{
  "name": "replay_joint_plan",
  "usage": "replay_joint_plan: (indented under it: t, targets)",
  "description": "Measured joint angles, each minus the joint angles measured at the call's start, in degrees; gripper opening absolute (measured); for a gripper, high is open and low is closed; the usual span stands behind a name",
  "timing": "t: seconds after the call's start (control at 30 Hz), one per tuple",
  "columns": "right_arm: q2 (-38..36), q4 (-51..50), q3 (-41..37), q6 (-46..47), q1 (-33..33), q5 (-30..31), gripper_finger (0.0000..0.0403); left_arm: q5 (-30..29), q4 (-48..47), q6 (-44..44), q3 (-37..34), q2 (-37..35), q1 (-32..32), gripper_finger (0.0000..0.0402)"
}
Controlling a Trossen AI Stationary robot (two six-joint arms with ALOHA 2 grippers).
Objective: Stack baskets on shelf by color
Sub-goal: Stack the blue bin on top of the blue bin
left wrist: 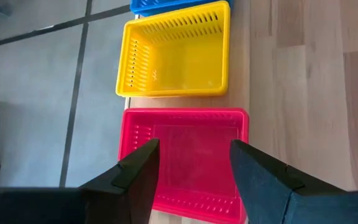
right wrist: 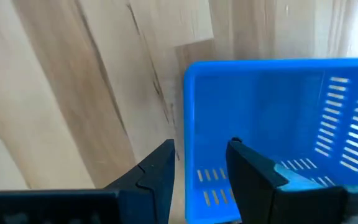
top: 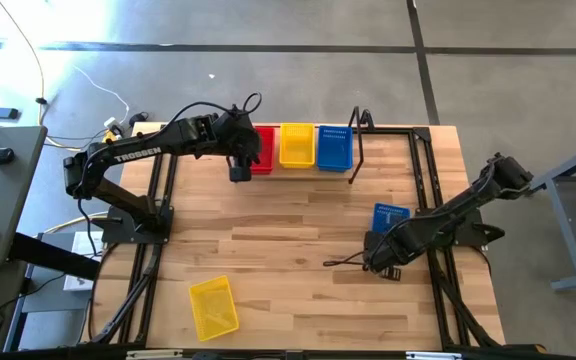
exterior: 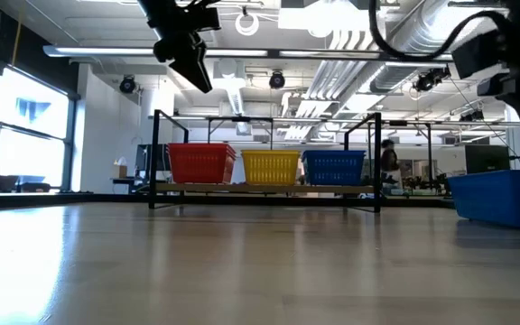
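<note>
The loose blue basket needs to be stacked in the blue basket on the shelf. My right gripper will next grab it by its end's rim.
Red, yellow and blue baskets stand side by side on the shelf at the table's far edge. My left gripper hangs open above the red basket, well clear of it in the low view. Another blue basket rests on the table's right side. My right gripper is open at that basket, one finger outside its end wall and one over its inside. A second yellow basket lies near the table's near edge.
The shelf's black rod frame and upright loop ends rise around the three baskets. Bare wooden tabletop stretches between the shelf and the loose baskets. Cables lie on the floor beyond the table's far left corner.
</note>
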Motion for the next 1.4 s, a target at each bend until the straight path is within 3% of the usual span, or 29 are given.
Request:
replay_joint_plan:
  t: [0.5, 0.63, 0.83, 1.1, 1.4]
  targets:
    - [0.00, 9.25, -8.93, 2.13, -0.83, -4.48, 0.0128, 0.00, -0.22, 0.18, -0.02, 0.00, 0.00, 0.0184]
    - [0.00, 11.82, -10.15, 3.17, -2.04, -5.17, 0.0101, 0.00, -0.24, 0.18, -0.02, 0.00, 0.00, 0.0184]
    - [0.00, 14.68, -10.02, 3.02, -2.93, -6.18, 0.0011, 0.00, -0.33, 0.18, -0.02, 0.00, 0.00, 0.0184]
    - [-0.26, 18.27, -8.38, 6.10, -2.93, -10.38, 0.0003, 0.00, -0.39, 0.18, -0.02, 0.00, 0.00, 0.0184]
    - [-0.28, 18.80, 0.01, 4.41, -4.39, -6.45, 0.0000, 0.00, -0.39, 0.18, -0.02, 0.00, 0.02, 0.0184]
